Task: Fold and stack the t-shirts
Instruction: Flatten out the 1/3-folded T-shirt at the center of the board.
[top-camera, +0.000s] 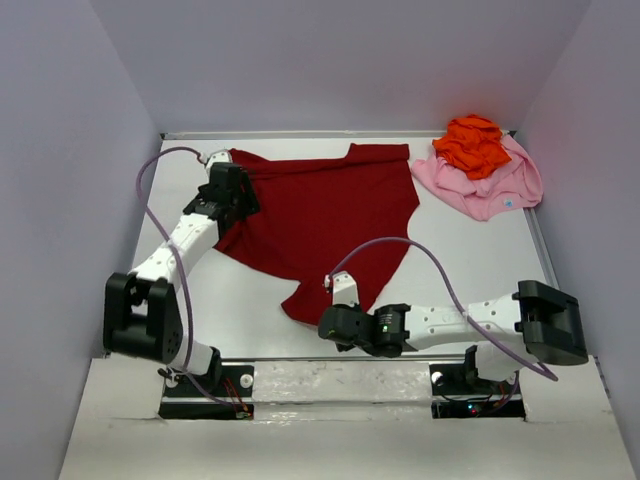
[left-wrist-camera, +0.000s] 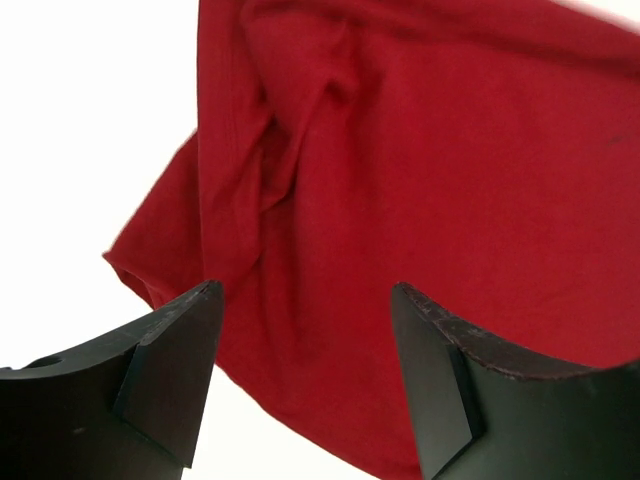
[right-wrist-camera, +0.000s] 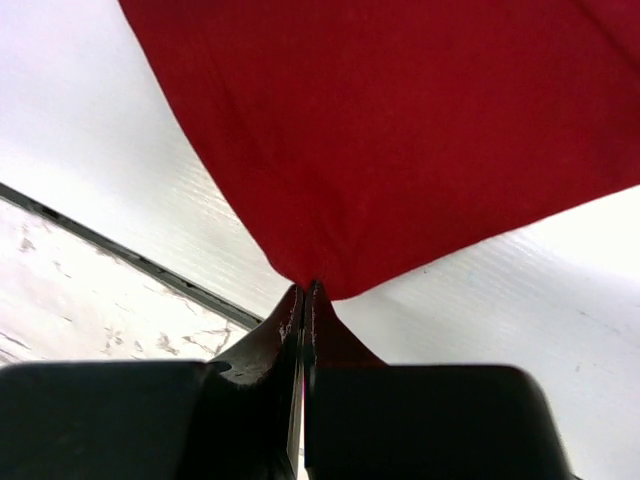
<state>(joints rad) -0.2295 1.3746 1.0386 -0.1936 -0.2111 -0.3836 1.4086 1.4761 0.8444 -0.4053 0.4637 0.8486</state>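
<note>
My left gripper grips the t-shirt at its rumpled bottom hem (top-camera: 236, 211) next, opposite my right gripper, to spread the dark red t-shirt (top-camera: 320, 215) for folding.
The dark red t-shirt (top-camera: 320, 215) lies spread out on the white table (top-camera: 480, 260), rumpled along its left side. My right gripper (top-camera: 322, 324) is low at the shirt's near corner. In the right wrist view this gripper (right-wrist-camera: 308, 288) is shut on that corner of the red cloth (right-wrist-camera: 400, 130). My left gripper (top-camera: 236, 198) is over the shirt's bottom hem area. It stands open (left-wrist-camera: 307, 290), with folds of red cloth (left-wrist-camera: 420, 180) below and between its fingers. A bright orange t-shirt (top-camera: 472, 143) sits crumpled on top of a light pink t-shirt (top-camera: 495, 188) at the back right.
Grey walls close in the table on the left, back and right. A dark rail (top-camera: 340, 360) runs along the table's front edge, close to the right gripper. The right arm's cable (top-camera: 420, 250) arcs over the table.
</note>
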